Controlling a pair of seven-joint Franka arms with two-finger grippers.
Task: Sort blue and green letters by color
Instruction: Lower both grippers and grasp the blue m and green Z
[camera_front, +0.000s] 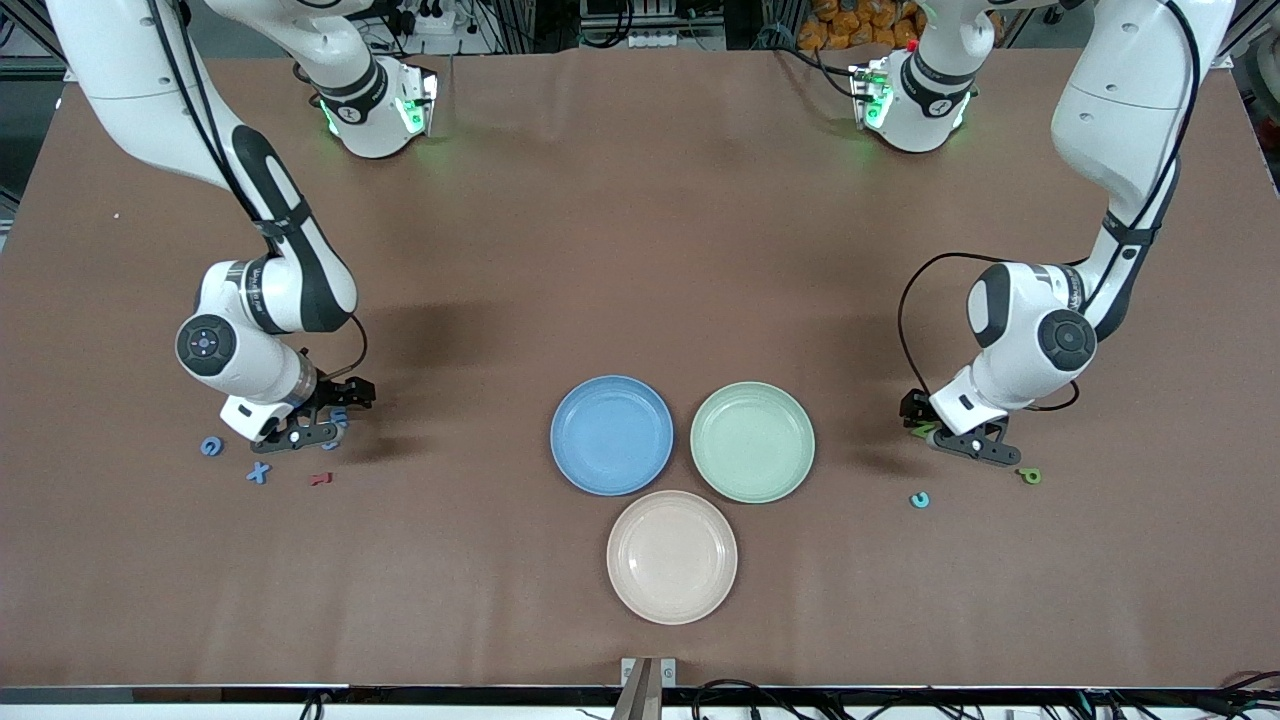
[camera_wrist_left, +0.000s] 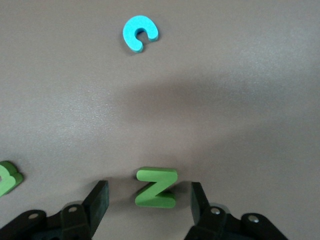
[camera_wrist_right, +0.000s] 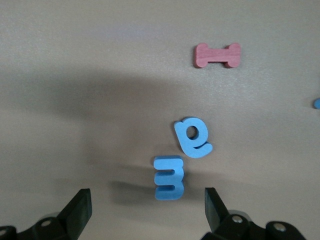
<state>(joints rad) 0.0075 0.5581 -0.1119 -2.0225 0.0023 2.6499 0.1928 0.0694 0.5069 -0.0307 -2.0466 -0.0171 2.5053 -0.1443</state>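
Observation:
My right gripper will next grab the blue E-shaped letter by its spine and bar ends, to sort it onto the blue plate (camera_front: 612, 434).
My left gripper (camera_front: 948, 437) is open and low over the table, its fingers on either side of a green Z (camera_wrist_left: 156, 187) and apart from it. A light blue C (camera_wrist_left: 140, 33) lies on the table, nearer the front camera (camera_front: 919, 499). Another green letter (camera_front: 1029, 476) lies beside it, cut off in the left wrist view (camera_wrist_left: 7, 177). My right gripper (camera_front: 315, 428) is open and low over a blue E-shaped letter (camera_wrist_right: 169, 177), which lies between the fingers. A blue letter a lies next to it. A blue X (camera_front: 259, 472) and a blue G (camera_front: 211, 446) lie close by.
A dark red letter (camera_wrist_right: 217, 55) lies near the blue ones (camera_front: 320, 479). A blue plate (camera_front: 611, 435), a green plate (camera_front: 752, 441) and a beige plate (camera_front: 671, 556) sit mid-table near the front edge, all empty.

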